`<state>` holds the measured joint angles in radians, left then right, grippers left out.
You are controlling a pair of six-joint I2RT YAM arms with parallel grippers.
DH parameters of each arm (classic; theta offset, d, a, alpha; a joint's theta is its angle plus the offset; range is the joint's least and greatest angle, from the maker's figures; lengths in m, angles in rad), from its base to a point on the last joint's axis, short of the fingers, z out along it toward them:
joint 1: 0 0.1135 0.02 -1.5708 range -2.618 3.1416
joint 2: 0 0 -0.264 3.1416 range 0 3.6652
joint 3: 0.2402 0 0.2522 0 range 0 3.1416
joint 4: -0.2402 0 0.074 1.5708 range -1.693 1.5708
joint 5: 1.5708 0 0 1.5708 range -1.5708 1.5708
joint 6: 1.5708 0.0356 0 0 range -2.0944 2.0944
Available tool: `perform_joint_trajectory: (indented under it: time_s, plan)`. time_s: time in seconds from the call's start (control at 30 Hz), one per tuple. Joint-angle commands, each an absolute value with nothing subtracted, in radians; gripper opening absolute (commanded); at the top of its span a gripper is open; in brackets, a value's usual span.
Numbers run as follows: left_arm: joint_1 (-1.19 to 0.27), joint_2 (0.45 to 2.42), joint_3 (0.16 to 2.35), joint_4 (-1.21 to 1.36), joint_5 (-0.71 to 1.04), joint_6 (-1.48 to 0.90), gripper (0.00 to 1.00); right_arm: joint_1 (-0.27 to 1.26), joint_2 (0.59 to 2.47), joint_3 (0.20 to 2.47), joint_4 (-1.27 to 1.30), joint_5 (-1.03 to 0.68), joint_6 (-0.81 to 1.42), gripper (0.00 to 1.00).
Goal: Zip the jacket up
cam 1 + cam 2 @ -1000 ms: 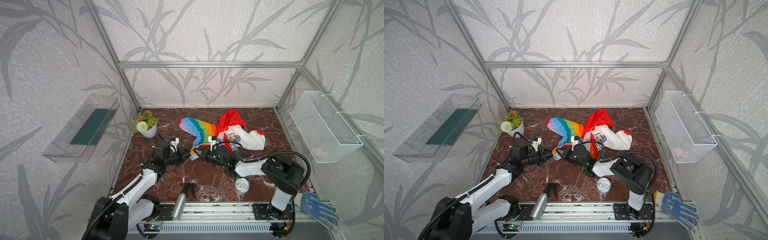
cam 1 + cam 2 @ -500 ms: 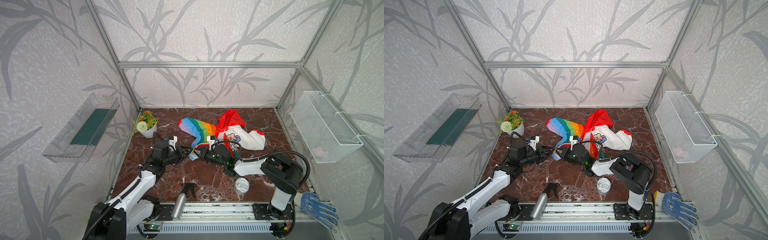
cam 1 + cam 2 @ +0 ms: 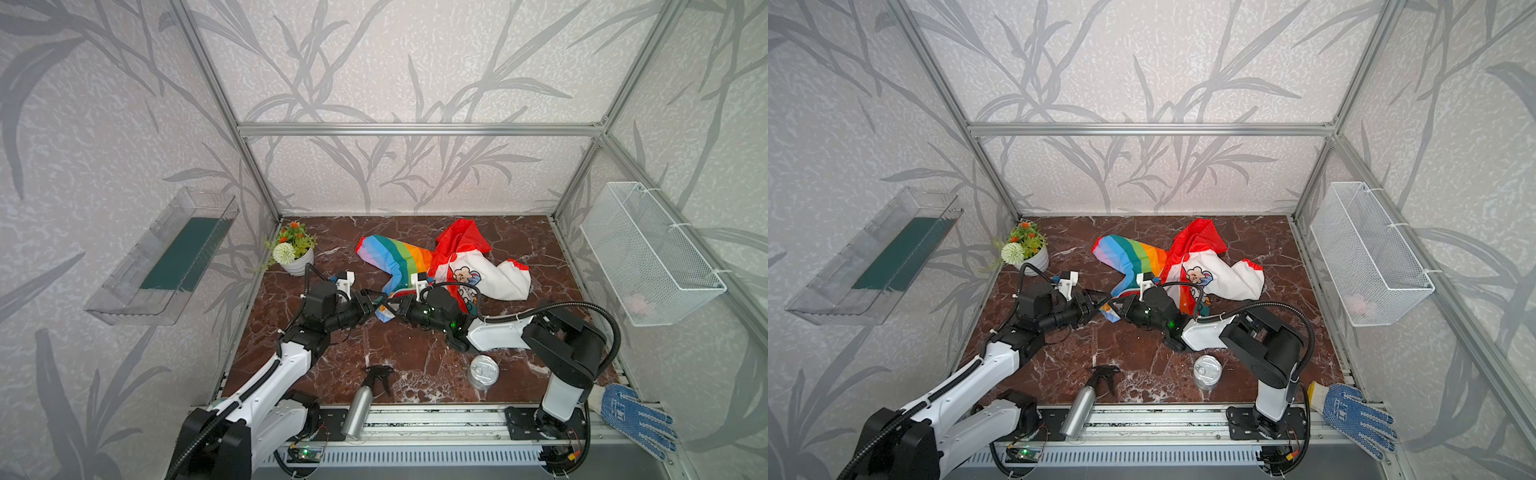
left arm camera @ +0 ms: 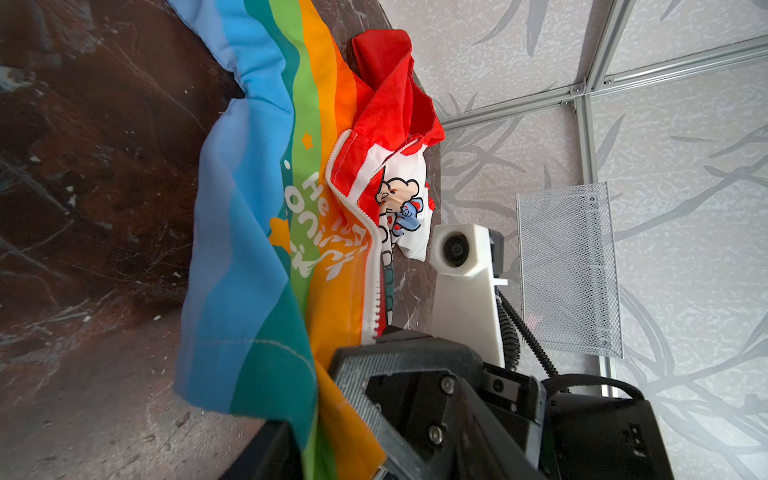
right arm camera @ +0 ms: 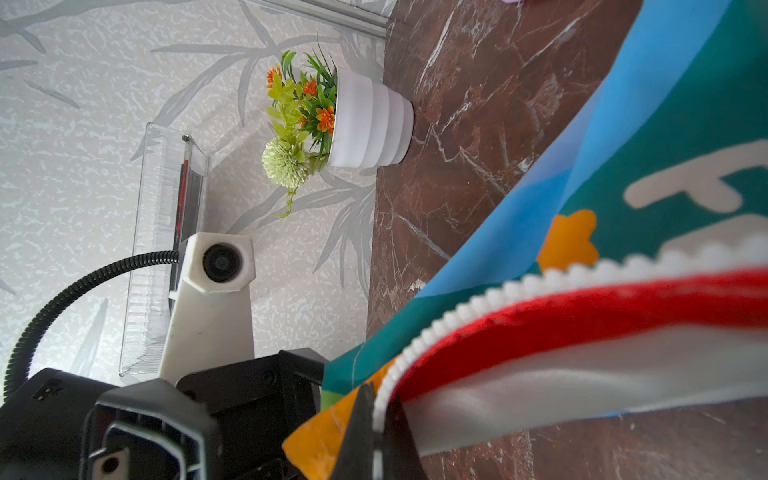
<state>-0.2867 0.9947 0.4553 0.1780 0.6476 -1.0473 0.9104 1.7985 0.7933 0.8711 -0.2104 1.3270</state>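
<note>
The jacket's white zipper edge has to stay free to zip up. My left gripper should next grab the jacket's rainbow hem corner just behind that edge.
The jacket (image 3: 403, 257) (image 3: 1142, 253) lies crumpled at the middle back of the floor: rainbow stripes, red hood, white cartoon panel. Its white zipper (image 4: 374, 270) (image 5: 540, 278) is undone, its two sides apart. My right gripper (image 3: 397, 307) (image 3: 1119, 305) (image 5: 376, 432) is shut on the zipper edge at the jacket's bottom hem. My left gripper (image 3: 376, 301) (image 3: 1100, 299) (image 4: 324, 449) faces it from the left, open. The rainbow hem corner hangs loose between its spread fingers.
A flower pot (image 3: 293, 257) stands back left. A spray bottle (image 3: 361, 403) and a tin can (image 3: 484, 370) are near the front edge. A blue dotted glove (image 3: 636, 419) rests on the front rail. A wire basket (image 3: 648, 253) and a clear shelf (image 3: 166, 257) hang on the side walls.
My left gripper's jaws have gone from shut to open at the jacket's hem corner. The right gripper stays shut on the zipper edge in the same place.
</note>
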Motion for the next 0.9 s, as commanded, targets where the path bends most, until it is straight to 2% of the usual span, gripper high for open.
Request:
perform_joint_trajectory:
  time_s: [0.0,0.07,0.2,0.43,0.5,0.63,0.87]
  plan:
    - [-0.287,0.963,0.447,0.174,0.642,-1.039,0.56,0.905,1.795,0.824,0.875,-0.226,1.325,0.0]
    - [-0.287,0.959,0.44,0.168,0.643,-1.033,0.54,0.901,1.808,0.837,0.888,-0.238,1.331,0.0]
    - [-0.287,0.962,0.427,0.173,0.637,-1.034,0.41,0.902,1.804,0.856,0.86,-0.241,1.317,0.0]
    - [-0.287,0.971,0.428,0.175,0.638,-1.032,0.3,0.896,1.801,0.857,0.855,-0.265,1.312,0.0]
    - [-0.287,0.965,0.425,0.178,0.635,-1.032,0.3,0.895,1.796,0.86,0.842,-0.268,1.3,0.0]
    - [-0.285,0.961,0.43,0.162,0.63,-1.025,0.22,0.89,1.777,0.85,0.819,-0.271,1.279,0.0]
    - [-0.285,0.971,0.436,0.161,0.635,-1.017,0.17,0.886,1.764,0.845,0.809,-0.285,1.27,0.0]
